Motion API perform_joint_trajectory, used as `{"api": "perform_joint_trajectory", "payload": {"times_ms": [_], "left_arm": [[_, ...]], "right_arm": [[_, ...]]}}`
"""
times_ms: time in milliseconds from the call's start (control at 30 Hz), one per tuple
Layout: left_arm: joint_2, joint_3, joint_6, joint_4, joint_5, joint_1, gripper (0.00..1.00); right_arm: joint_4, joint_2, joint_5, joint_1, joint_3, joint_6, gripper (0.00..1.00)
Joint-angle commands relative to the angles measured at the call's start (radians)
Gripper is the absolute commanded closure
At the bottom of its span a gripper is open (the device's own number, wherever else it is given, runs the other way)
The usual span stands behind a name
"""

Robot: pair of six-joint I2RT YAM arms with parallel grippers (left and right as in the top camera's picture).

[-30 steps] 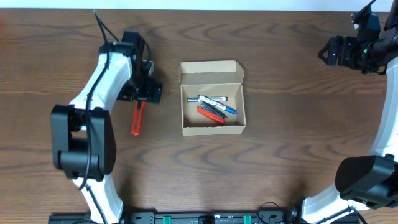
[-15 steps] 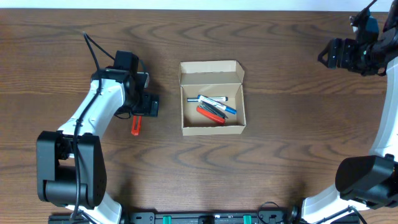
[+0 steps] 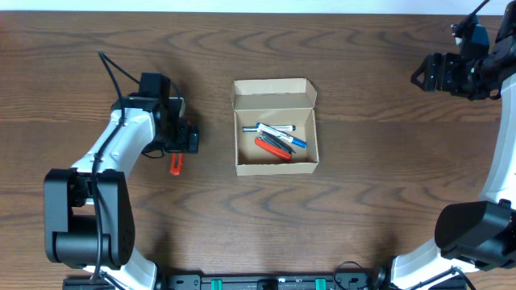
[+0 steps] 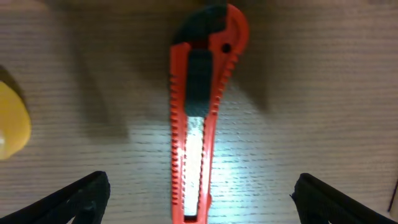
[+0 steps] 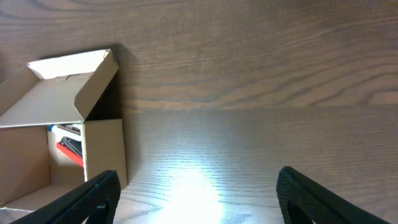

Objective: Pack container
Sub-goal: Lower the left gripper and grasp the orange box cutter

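Note:
The red utility knife lies on the tabletop below my left gripper's open fingers, so closing now would miss. The gripper moves down, before closing.
The container is an open tan cardboard box at the table's middle, its lid flap standing at the back. Several pens and markers, blue, white and red, lie inside. A red utility knife lies on the table left of the box. My left gripper hovers over the knife's far end. In the left wrist view the knife lies between my open fingers, untouched. My right gripper is open and empty at the far right back; its view shows the box at the left.
A yellow object shows at the left edge of the left wrist view. The dark wood table runs out to the edges of the overhead view. The left arm's cable loops above its wrist.
My left gripper has moved left and toward the front, covering more of the red knife. The knife, the box and the right arm have not moved.

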Motion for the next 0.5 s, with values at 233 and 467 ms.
{"api": "perform_joint_trajectory", "payload": {"times_ms": [233, 467], "left_arm": [[0.076, -0.005, 0.011, 0.011, 0.023, 0.007, 0.05], [0.095, -0.005, 0.023, 0.027, 0.027, 0.007, 0.05]], "right_arm": [[-0.005, -0.011, -0.011, 0.010, -0.003, -0.016, 0.20], [-0.005, -0.011, -0.011, 0.010, -0.003, -0.020, 0.21]]}}
